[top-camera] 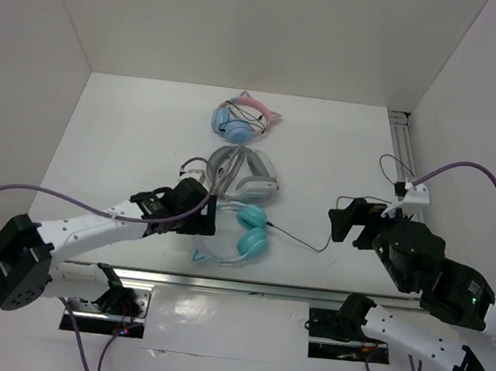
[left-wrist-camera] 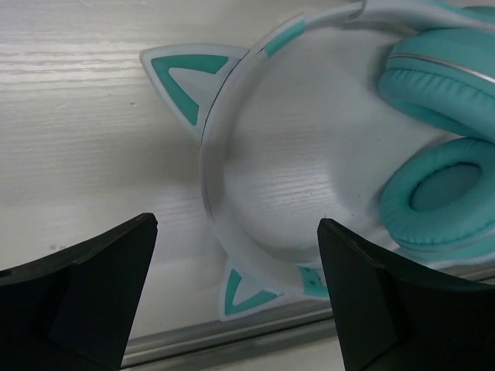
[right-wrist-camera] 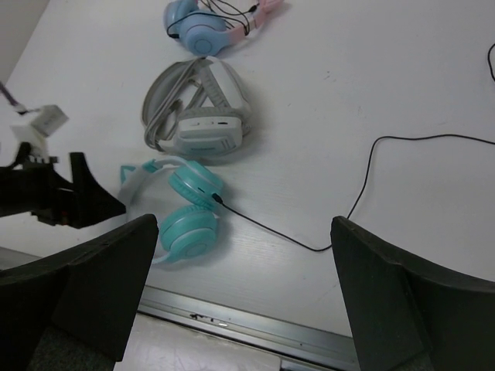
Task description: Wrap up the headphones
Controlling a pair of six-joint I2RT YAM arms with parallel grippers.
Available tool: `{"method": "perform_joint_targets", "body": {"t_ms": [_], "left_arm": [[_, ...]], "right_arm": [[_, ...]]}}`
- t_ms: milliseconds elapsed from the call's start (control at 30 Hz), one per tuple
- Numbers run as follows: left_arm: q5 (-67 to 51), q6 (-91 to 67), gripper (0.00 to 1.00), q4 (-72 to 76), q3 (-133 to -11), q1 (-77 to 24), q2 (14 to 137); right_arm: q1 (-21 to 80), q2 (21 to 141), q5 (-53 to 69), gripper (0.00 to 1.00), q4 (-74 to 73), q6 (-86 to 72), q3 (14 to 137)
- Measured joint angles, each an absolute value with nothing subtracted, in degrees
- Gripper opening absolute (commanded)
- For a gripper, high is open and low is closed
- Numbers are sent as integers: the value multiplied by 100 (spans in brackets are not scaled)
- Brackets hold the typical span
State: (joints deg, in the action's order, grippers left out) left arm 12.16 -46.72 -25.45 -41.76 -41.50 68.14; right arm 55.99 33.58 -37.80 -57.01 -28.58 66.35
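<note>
My left gripper reaches the headphones next and grabs the headband between the cat ears, leaving the ear cups free for wrapping the cable.
The headphones lie flat near the table's front edge, with teal ear cups and a white headband bearing two small cat ears. Their thin black cable runs right from the upper cup, then curves back toward the right wall. My left gripper hovers open just left of them, its fingers either side of the headband with nothing held. My right gripper is open and empty, above the cable's bend, a hand's width right of the cups.
Grey-white headphones lie just behind the teal pair. Blue-and-pink cat-ear headphones are further back. A metal rail runs along the front table edge and another along the right wall. White walls enclose three sides.
</note>
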Motion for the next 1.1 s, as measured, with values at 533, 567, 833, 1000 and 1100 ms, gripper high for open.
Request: {"method": "perform_joint_targets", "body": {"t_ms": [533,567,833,1000,1100], "left_arm": [[2281,-5684,29,-1732,-4213,-4611,8510],[2394,-5774,26,-1831,-4209,-4650,8514],[2550,-6344,0,-2351,-4154,-5041,8344],[2799,-6692,0,-3135,-4176,-5636,7876],[2908,-6816,0,-4311,-4438,-6058,7072]], "right_arm": [[5430,3260,-3205,100,-5651,-2646,6643],[5413,3247,-3203,100,-5653,-2628,6646],[5398,3229,-3120,100,-5625,-2589,6648],[5356,3232,-3009,100,-5424,-2550,6622],[5341,3221,-2755,100,-5078,-2383,6464]]}}
